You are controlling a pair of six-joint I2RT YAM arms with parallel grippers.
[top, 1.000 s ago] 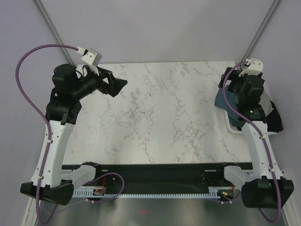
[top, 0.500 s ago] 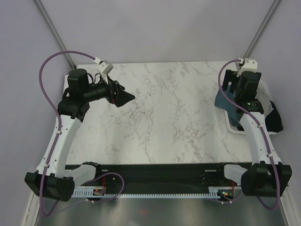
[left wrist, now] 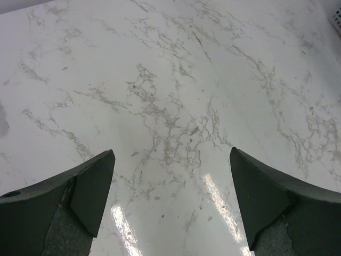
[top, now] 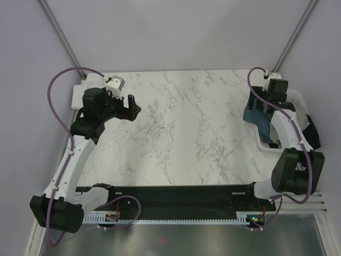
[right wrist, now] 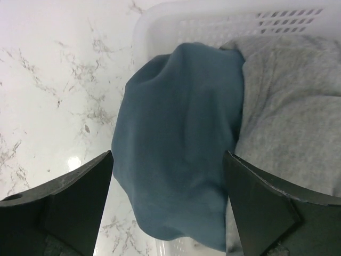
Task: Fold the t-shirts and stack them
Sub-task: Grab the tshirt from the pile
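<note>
My right gripper's fingers stop above the shirt's fold with the shirt between them, so it lowers next before it closes on the slate-blue shirt.
A dark slate-blue t-shirt (top: 252, 115) hangs over the left rim of the white slatted basket (top: 265, 142) at the table's right edge. In the right wrist view the slate-blue shirt (right wrist: 181, 133) lies bunched beside a light grey shirt (right wrist: 287, 106) inside the basket (right wrist: 160, 16). A black shirt (top: 314, 136) hangs at the basket's right side. A white shirt lies at the table's far left corner. My right gripper (top: 262, 105) is open and empty just above the slate-blue shirt, its fingers (right wrist: 80, 197) astride it. My left gripper (top: 134, 108) is open and empty over bare marble (left wrist: 170, 96) at the far left.
The marble table top (top: 192, 133) spans the middle between the arms. Purple cables loop off both wrists. The black rail with the arm bases runs along the near edge (top: 176, 194). Grey walls stand close on both sides.
My right wrist has moved left and down toward the slate-blue shirt, and its elbow has moved toward the far edge. My left arm has swung its gripper inward, then drawn it back a little and lower.
</note>
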